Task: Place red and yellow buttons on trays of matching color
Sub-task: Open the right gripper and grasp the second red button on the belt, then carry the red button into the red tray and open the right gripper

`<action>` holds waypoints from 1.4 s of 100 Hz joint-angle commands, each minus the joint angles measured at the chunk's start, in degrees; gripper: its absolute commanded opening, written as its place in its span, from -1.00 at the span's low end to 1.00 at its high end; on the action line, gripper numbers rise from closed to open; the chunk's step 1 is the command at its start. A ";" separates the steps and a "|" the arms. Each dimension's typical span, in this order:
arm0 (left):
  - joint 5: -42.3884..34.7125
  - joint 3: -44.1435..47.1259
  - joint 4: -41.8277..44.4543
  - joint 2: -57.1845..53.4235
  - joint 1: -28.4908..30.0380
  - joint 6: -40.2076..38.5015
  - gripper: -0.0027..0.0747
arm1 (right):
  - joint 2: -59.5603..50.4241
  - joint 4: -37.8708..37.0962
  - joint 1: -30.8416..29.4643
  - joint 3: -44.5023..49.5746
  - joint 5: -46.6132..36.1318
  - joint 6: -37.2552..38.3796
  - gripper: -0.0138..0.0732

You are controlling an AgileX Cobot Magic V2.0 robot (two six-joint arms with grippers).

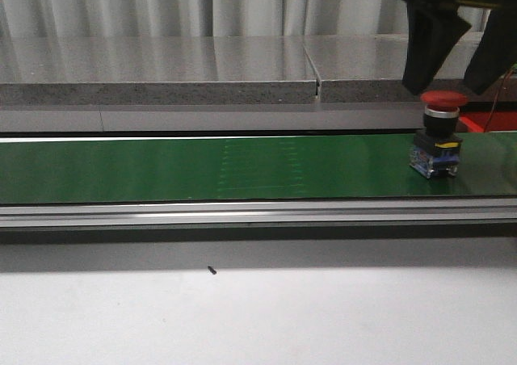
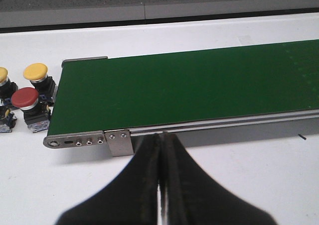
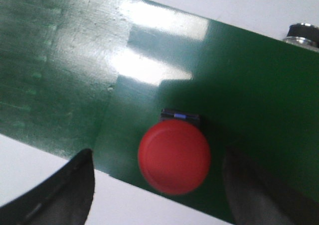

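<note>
I need to lower my right gripper before I close it on the red cap (image 1: 443,100). Its fingers are only at the top of the cap, so they would miss a firm grip if I closed now.
A red button (image 1: 440,135) with a black and blue base stands upright on the green conveyor belt (image 1: 242,167) near its right end. My right gripper (image 1: 460,62) hangs open just above it. In the right wrist view the red cap (image 3: 174,155) lies between the two spread fingers without touching either. My left gripper (image 2: 162,136) is shut on nothing, over the white table in front of the belt's end. Beside that end stand a yellow button (image 2: 35,72), a red button (image 2: 25,98) and, at the frame's edge, another yellow button (image 2: 2,76). A red tray is partly in view behind the belt's right end.
The belt's metal frame and end bracket (image 2: 119,140) run along the near side. A grey ledge (image 1: 161,90) lies behind the belt. A small dark speck (image 1: 212,270) sits on the white table (image 1: 258,316).
</note>
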 commanded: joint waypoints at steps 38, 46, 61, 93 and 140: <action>-4.51 -1.53 -0.62 0.43 -0.45 -0.47 -0.98 | 3.74 -2.98 -0.24 -1.30 -5.16 0.14 -0.10; -4.51 -1.53 -0.62 0.43 -0.45 -0.47 -0.98 | 3.74 -2.98 -0.24 -1.30 -5.20 0.14 -0.35; -4.51 -1.53 -0.62 0.43 -0.45 -0.47 -0.98 | 3.44 -3.89 -0.50 -2.11 -5.00 0.14 -0.49; -4.51 -1.53 -0.62 0.43 -0.45 -0.47 -0.98 | 3.41 -4.24 -10.23 -14.12 -3.24 0.09 -0.50; -4.51 -1.53 -0.62 0.43 -0.45 -0.47 -0.98 | 10.26 -1.58 -23.63 -20.34 -8.24 0.09 -0.50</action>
